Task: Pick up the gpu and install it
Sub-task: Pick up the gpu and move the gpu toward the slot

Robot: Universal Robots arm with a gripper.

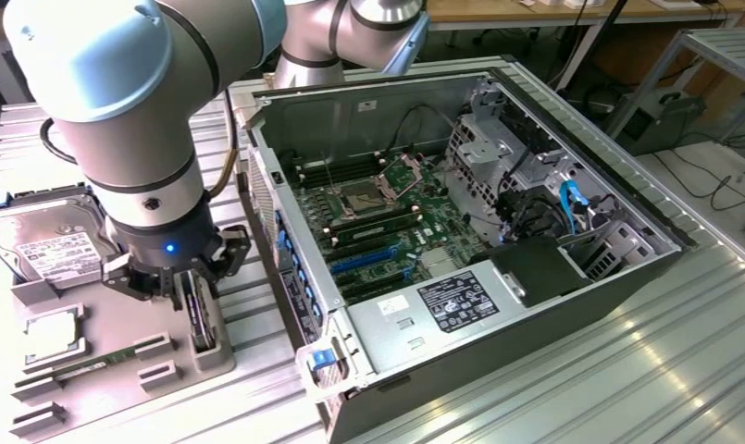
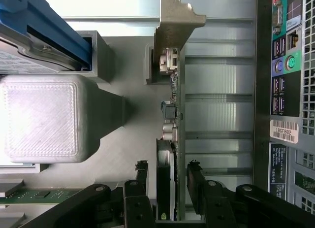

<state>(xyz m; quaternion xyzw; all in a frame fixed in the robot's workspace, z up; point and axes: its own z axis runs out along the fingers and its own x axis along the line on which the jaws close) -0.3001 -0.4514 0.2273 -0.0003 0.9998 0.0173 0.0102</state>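
The GPU should be picked up next by its upper edge at the fan shroud (image 2: pixel 166 179), so that my gripper can install it in the computer case.
The gpu (image 1: pixel 203 319) is a thin dark card standing on edge in a slot of the grey holder tray (image 1: pixel 113 393), at the exterior view's left. In the wrist view the gpu (image 2: pixel 172 105) runs away from the camera and ends in a silvery metal bracket (image 2: pixel 173 18). My gripper (image 1: pixel 184 294) is lowered over the card's near end. Seen from the wrist, my gripper (image 2: pixel 169 165) is open, with one black finger on each side of the card and a narrow gap on both sides. The card rests in its holder.
The open computer case (image 1: pixel 471 231) lies right of the tray, motherboard and blue expansion slots (image 1: pixel 366 257) exposed. Its rear ports (image 2: pixel 288 65) are close beside the card. On the tray are a silver hard drive (image 1: pixel 51 245), a processor (image 1: pixel 51 333) and a green memory stick (image 1: pixel 94 363).
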